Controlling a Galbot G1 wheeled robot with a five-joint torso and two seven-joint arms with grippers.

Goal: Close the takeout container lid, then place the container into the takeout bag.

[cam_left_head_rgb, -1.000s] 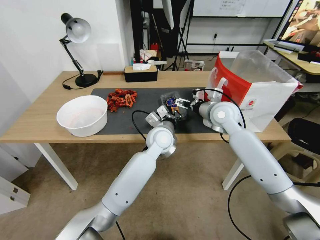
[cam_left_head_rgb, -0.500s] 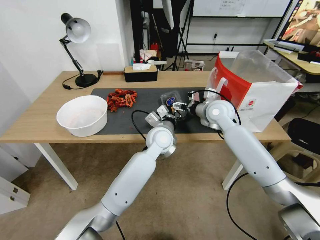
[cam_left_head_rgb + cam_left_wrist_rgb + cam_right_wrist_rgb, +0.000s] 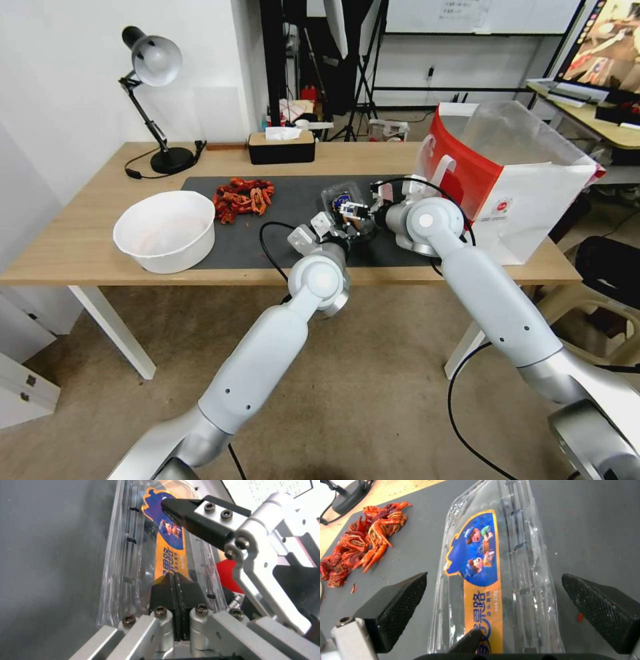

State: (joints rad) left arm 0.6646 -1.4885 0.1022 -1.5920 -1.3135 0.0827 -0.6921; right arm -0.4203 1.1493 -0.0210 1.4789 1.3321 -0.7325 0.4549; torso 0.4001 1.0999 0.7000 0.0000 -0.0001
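Note:
The closed takeout container (image 3: 341, 202) needs to go into the takeout bag (image 3: 513, 180). My right gripper should take hold of the container by its clear rim next.
The takeout container (image 3: 341, 202) lies on the dark mat (image 3: 267, 230), left of the takeout bag (image 3: 513, 180), which stands open at the table's right end. Its clear lid (image 3: 493, 562) carries a blue and orange sticker (image 3: 168, 537) and lies down over the base. My left gripper (image 3: 175, 576) is shut, its tips resting on the lid's near end; the head view shows it (image 3: 339, 230) just in front of the container. My right gripper (image 3: 494, 576) is open, one finger on each side of the container, apart from it.
A big white bowl (image 3: 163, 230) stands at the front left. A pile of red crayfish (image 3: 241, 197) lies on the mat's far left. A desk lamp (image 3: 157, 67) and a tissue box (image 3: 281, 147) stand along the back edge.
My right arm has moved slightly left and down, its open gripper still over the container. The left gripper has stayed at the container's near end.

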